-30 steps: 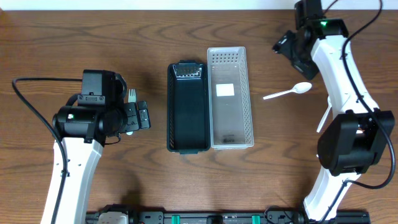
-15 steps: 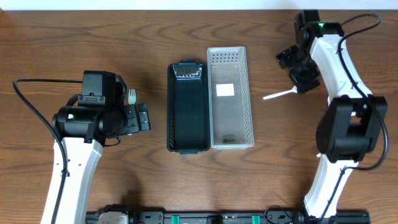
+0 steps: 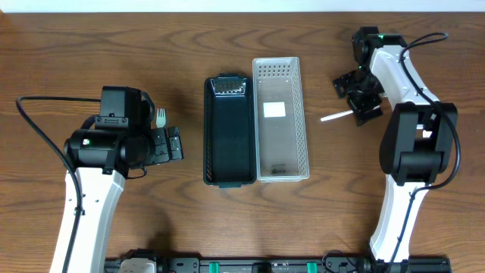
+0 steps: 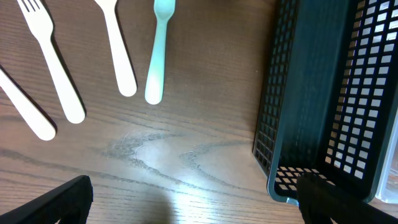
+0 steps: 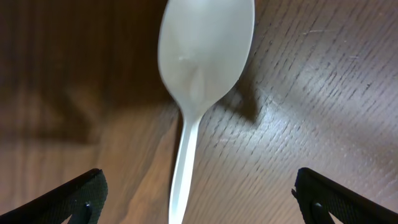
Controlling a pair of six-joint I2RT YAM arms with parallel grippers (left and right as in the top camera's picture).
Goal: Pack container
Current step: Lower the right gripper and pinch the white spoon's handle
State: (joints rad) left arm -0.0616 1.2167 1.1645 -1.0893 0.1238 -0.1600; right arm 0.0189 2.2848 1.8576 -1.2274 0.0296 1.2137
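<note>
The white plastic spoon (image 5: 202,68) should be laid lengthwise inside the clear white basket, so I should grab it with my right gripper across its handle near the bowl (image 5: 188,135).
A black mesh basket (image 3: 229,133) and a clear white basket (image 3: 279,121) stand side by side mid-table. My right gripper (image 3: 359,97) is open and hovers low over a white plastic spoon (image 5: 202,68), whose handle (image 3: 335,116) sticks out to the left. The spoon lies between the open fingers in the right wrist view. My left gripper (image 3: 173,142) is open and empty, left of the black basket (image 4: 323,99). White forks (image 4: 53,68) and a mint green utensil (image 4: 157,53) lie on the table ahead of it.
A green fork tip (image 3: 161,116) shows by the left arm. A white utensil lies partly hidden behind the right arm. The table's far edge runs along the top.
My right gripper has moved down and toward the front, over the white spoon, now covering its bowl. The left arm has not moved.
</note>
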